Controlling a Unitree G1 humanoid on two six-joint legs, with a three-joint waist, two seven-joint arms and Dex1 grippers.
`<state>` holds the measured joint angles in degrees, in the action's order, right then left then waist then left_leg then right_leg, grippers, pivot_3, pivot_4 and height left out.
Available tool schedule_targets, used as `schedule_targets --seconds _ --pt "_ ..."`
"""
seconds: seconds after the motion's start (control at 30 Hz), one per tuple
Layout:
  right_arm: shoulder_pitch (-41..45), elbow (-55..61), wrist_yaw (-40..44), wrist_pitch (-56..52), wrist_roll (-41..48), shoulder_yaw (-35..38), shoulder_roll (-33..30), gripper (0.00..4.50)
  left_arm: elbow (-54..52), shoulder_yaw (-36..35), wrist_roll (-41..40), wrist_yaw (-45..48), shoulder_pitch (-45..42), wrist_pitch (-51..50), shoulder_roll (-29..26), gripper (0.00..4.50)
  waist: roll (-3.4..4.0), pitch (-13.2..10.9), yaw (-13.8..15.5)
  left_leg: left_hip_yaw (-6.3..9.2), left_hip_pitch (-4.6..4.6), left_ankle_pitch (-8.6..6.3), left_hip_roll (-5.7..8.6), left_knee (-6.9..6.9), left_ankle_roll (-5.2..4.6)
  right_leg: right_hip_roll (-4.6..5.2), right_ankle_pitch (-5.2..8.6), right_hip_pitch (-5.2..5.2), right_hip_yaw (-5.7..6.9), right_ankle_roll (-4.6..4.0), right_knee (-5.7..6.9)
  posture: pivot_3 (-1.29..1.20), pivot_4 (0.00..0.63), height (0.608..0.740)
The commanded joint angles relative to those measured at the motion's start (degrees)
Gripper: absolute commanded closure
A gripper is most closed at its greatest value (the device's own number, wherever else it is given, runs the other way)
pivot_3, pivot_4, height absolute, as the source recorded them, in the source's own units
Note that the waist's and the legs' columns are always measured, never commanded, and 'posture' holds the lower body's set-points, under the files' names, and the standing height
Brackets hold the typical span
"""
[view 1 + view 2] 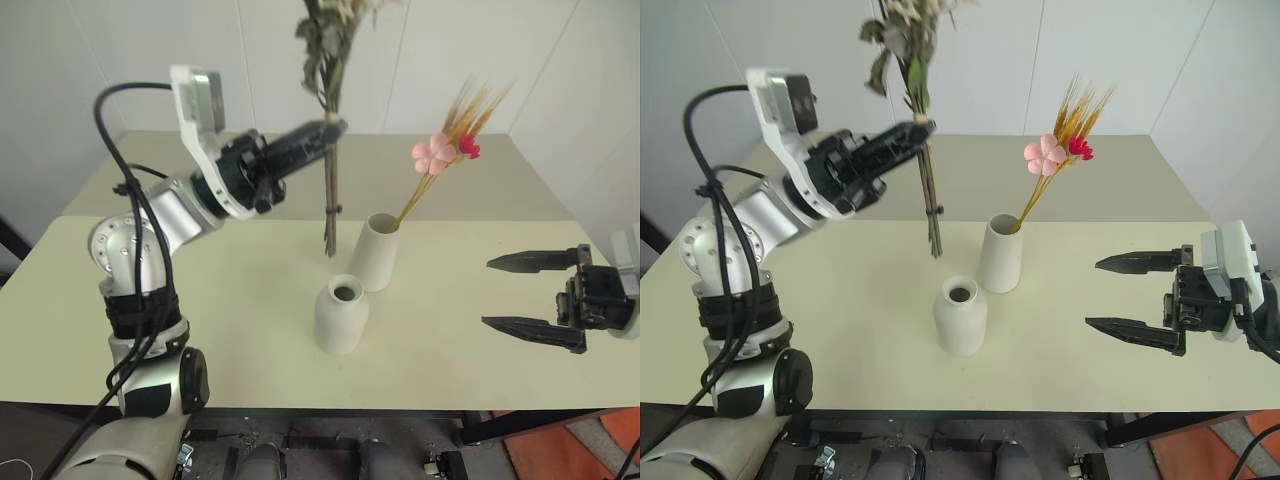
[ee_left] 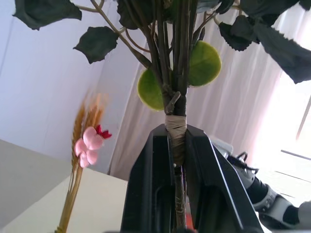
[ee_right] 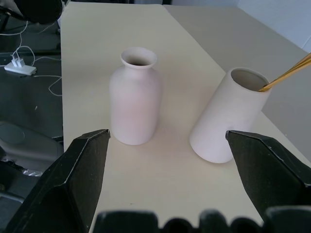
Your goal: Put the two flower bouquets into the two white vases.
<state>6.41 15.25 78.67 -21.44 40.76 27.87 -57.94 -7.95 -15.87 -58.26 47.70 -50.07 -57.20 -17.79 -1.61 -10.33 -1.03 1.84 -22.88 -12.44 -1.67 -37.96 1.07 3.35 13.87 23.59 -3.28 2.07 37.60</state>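
The leafy bouquet's stem ends hang above the opening of the bottle-shaped vase [image 1: 341,316]. My left gripper should lower the leafy bouquet about 7 cm into that vase before releasing the bouquet.
My left gripper [image 1: 333,129] is shut on the stems of the leafy bouquet [image 1: 328,60] and holds it upright above the table. The stem ends [image 1: 328,245] hang just above the bottle-shaped vase, and the bouquet's top runs out of view. The left wrist view shows both fingers [image 2: 146,184] pinching the taped stems [image 2: 176,128]. The straw bouquet with pink and red blossoms [image 1: 442,150] stands in the white cylinder vase [image 1: 376,252]. In front of it the bottle-shaped vase [image 1: 341,316] stands with nothing in it. My right gripper [image 1: 535,293] hovers open to the right, facing both vases [image 3: 135,104].
The cream table [image 1: 470,370] carries both vases near its middle. A second table top [image 1: 520,190] adjoins it at the back, against white walls. The front table edge runs just below the bottle vase. Cables and dark floor [image 3: 24,68] lie beyond the table's side.
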Motion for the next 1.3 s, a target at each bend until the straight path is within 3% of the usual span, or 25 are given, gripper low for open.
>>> schedule_targets --seconds 0.03,0.4,0.8,1.03,1.27,1.3 --pt "0.3 0.9 -0.2 1.1 0.5 1.9 -0.7 0.0 -3.2 3.4 1.8 2.9 1.4 5.8 0.4 4.41 0.0 0.0 0.1 0.0 0.04 0.0 0.0 0.0 0.0 0.0 0.0 -0.07 0.0 0.0 -0.03 0.0 0.15 0.74" --pt "-0.6 2.2 -1.7 0.7 1.1 2.9 -0.3 0.0 -0.3 11.3 8.8 4.0 4.9 13.4 1.4 4.41 -0.01 0.0 0.0 -0.01 0.29 -0.02 -0.02 0.03 -0.02 -0.03 -0.06 -0.48 0.0 0.1 -0.44 0.0 0.15 0.74" --pt "-1.1 3.1 -2.9 0.7 1.6 3.1 -0.2 0.0 -0.3 14.5 12.7 4.5 7.8 15.4 0.2 4.41 -0.01 0.0 0.0 -0.01 0.24 -0.02 -0.02 0.04 -0.03 -0.02 -0.08 -0.47 0.0 0.14 -0.51 0.0 0.15 0.74" --pt "-1.2 3.0 -3.2 0.8 1.3 2.8 -0.4 0.0 -3.5 12.3 8.9 5.4 10.5 11.0 -5.1 2.23 0.0 0.0 0.0 -0.02 0.24 -0.02 -0.03 0.04 -0.03 -0.03 -0.07 -0.46 0.0 0.15 -0.51 0.0 0.15 0.74" --pt "0.3 1.7 -3.5 1.3 0.7 1.2 -0.4 0.0 -10.1 4.9 1.0 12.2 20.4 5.2 -20.0 0.03 0.02 0.0 -0.8 -0.06 0.26 -0.03 -0.14 0.13 -0.04 -0.07 0.15 -0.41 -0.01 0.49 -0.52 0.0 0.15 0.74" --pt "0.7 1.4 -3.5 1.3 0.7 0.7 -0.3 0.0 -10.7 4.1 1.0 13.8 22.0 5.5 -22.1 0.03 0.02 0.0 -0.8 -0.06 0.26 -0.03 -0.13 0.12 -0.04 -0.05 0.16 -0.43 0.0 0.5 -0.52 0.0 0.15 0.74"
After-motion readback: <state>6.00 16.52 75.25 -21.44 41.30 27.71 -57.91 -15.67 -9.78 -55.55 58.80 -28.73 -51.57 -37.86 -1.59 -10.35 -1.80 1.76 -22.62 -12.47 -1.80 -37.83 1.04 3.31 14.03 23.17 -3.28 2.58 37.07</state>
